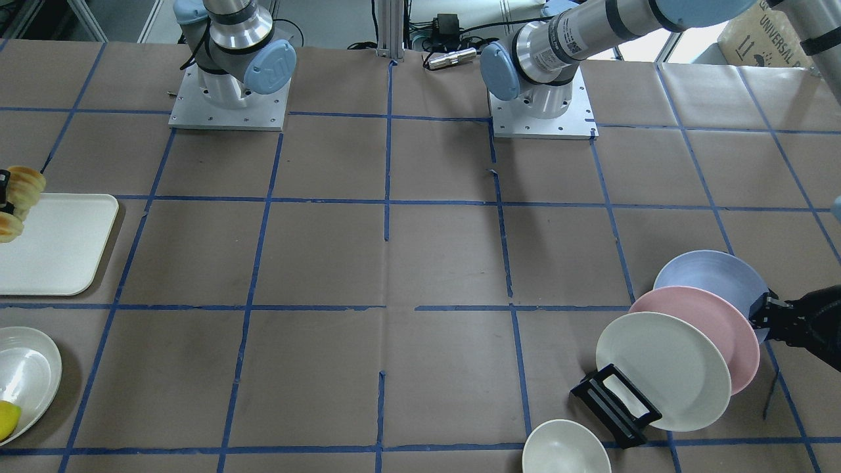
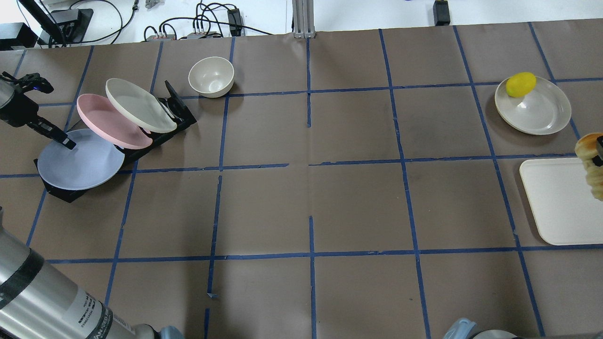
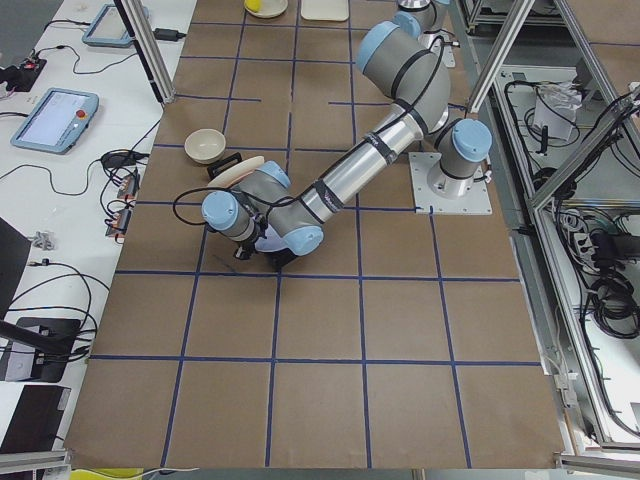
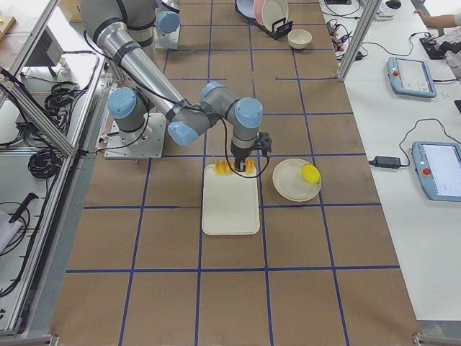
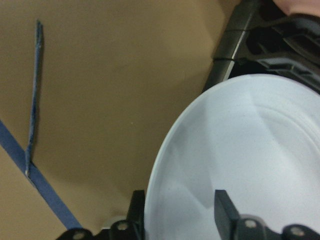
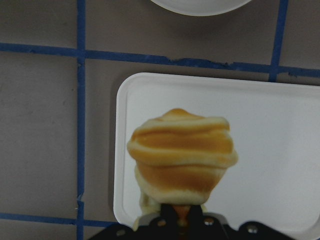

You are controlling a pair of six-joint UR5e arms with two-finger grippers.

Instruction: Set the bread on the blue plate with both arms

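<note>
My left gripper grabs the blue plate's exposed rim next, because the plate's rim is thin and its side is far wider than my fingers.
The blue plate (image 2: 80, 162) leans in the black rack (image 2: 179, 117) at the table's left end, and it also shows in the front view (image 1: 713, 272). My left gripper (image 5: 180, 200) is open, its two fingers (image 5: 225, 212) straddling the plate's rim (image 5: 240, 150). In the overhead view it sits at the plate's far-left edge (image 2: 62, 140). My right gripper (image 6: 180, 222) is shut on the striped bread (image 6: 182, 155) and holds it above the white tray (image 6: 280, 165). The bread also shows at the overhead view's right edge (image 2: 591, 160).
A pink plate (image 2: 106, 120) and a cream plate (image 2: 139, 110) lean in the same rack behind the blue one. A cream bowl (image 2: 211, 75) stands beyond the rack. A cream plate (image 2: 541, 113) with a yellow lemon (image 2: 520, 84) lies beyond the tray (image 2: 556, 202).
</note>
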